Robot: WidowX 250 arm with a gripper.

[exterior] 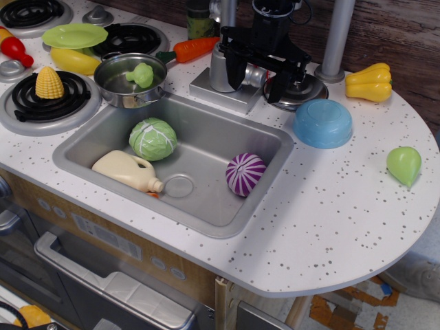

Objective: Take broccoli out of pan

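My gripper grabs the broccoli by its rounded head [143,74] next. Then my gripper takes the broccoli out of the pan [110,85].
The broccoli [141,74], a small light green floret, lies inside the pan [110,85], a round shiny steel pot at the sink's back left corner. My gripper [256,75] is black and hangs at the back of the counter by the faucet base, well to the right of the pan. Its fingers [232,69] stand wide apart and hold nothing.
The sink [206,199] holds a green cabbage [152,138], a purple cabbage [245,173] and a cream bottle [127,170]. A carrot [192,49] lies behind the pan. A steel lid [300,94], a blue bowl [322,123], a yellow squash [369,82] and a green pear [403,165] are on the right. Corn [49,82] sits on the left burner.
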